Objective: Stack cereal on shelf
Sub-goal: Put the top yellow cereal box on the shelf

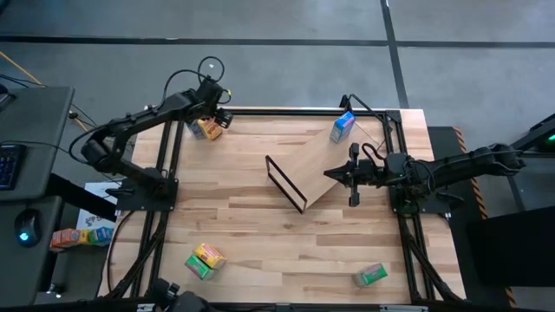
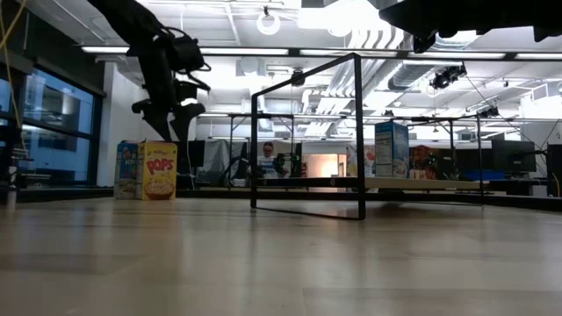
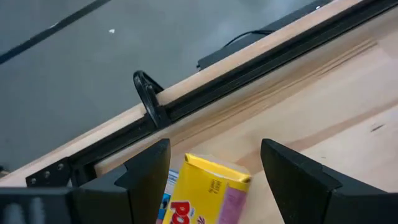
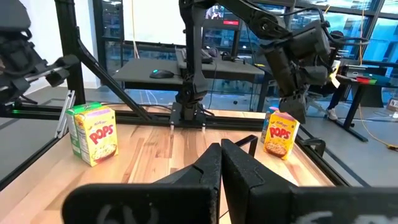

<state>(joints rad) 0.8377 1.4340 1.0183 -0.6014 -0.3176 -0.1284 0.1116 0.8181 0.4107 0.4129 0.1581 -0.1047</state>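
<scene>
The fingers of my left gripper are above the yellow box's top (image 1: 211, 123), so it isn't time to close yet. My left gripper should move about 3 cm back toward my base and about 2 cm lower first, then close on the box.
A yellow cereal box (image 3: 208, 186) stands on the table's far left corner, next to a blue one (image 2: 127, 168). It also shows in the high view (image 1: 208, 128). My left gripper (image 3: 217, 177) is open just above the yellow box, one finger on either side of its top, apart from it. The shelf (image 1: 319, 169) lies mid-table, its black frame (image 2: 307, 132) upright on the tabletop. My right gripper (image 1: 336, 173) is shut over the middle of the board's near right edge. My right gripper's shut fingertips (image 4: 221, 165) are over the shelf board's middle (image 1: 329, 173). The fingers hide the board in the right wrist view, and I cannot tell whether they touch it.
A blue box (image 1: 342, 127) stands at the far right, on the board's far end. A green-and-yellow pair of boxes (image 1: 205, 260) lies near the near left corner, and a green box (image 1: 370, 276) near the near right. Black rails (image 3: 249, 68) run along the table's far edge.
</scene>
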